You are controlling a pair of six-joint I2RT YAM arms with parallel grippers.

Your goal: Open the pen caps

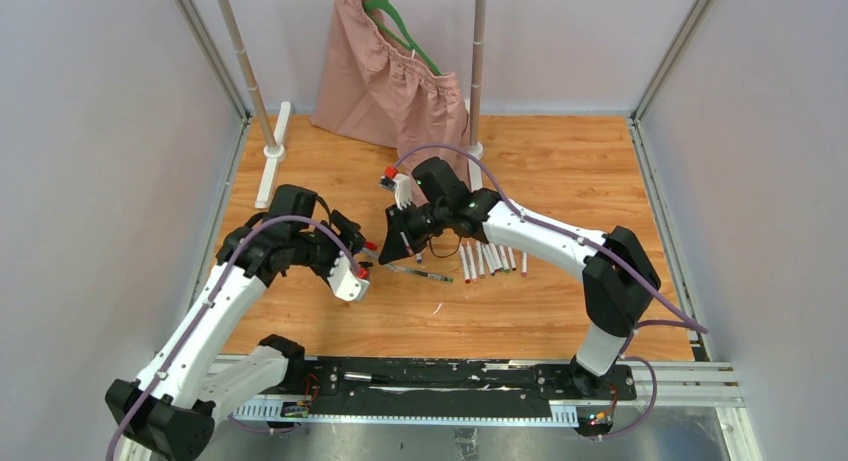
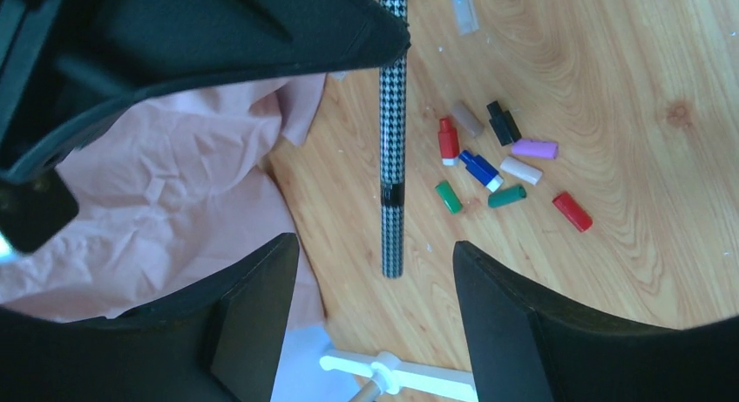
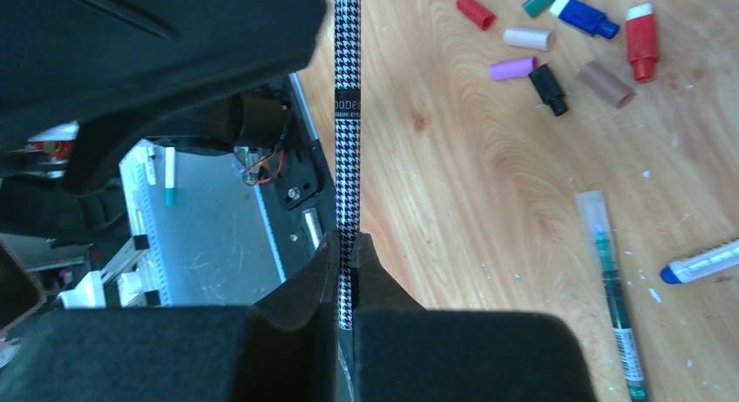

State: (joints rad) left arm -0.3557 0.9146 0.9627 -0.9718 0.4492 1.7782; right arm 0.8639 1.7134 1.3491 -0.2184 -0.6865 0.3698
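The houndstooth pen's loose end reaches between both open fingers of my left gripper, so it is time to close now. Closing now would catch that end.
My right gripper (image 3: 349, 241) is shut on a thin black-and-white houndstooth pen (image 3: 347, 114) and holds it above the table; it also shows in the top view (image 1: 401, 239). The pen's free end (image 2: 393, 245) points between the wide-open jaws of my left gripper (image 2: 375, 249), touching neither finger; that gripper also shows in the top view (image 1: 360, 257). Several loose pen caps lie on the wood: red (image 2: 572, 210), green (image 2: 448, 196), blue (image 2: 481, 169), purple (image 2: 534, 148), black (image 2: 503, 123). They also appear in the right wrist view (image 3: 549, 88).
A row of white pens (image 1: 490, 259) lies right of the grippers, a green pen (image 1: 427, 274) in front. A pink garment on a green hanger (image 1: 390, 81) hangs on a rack with two posts (image 1: 478, 61) at the back. Grey walls close both sides.
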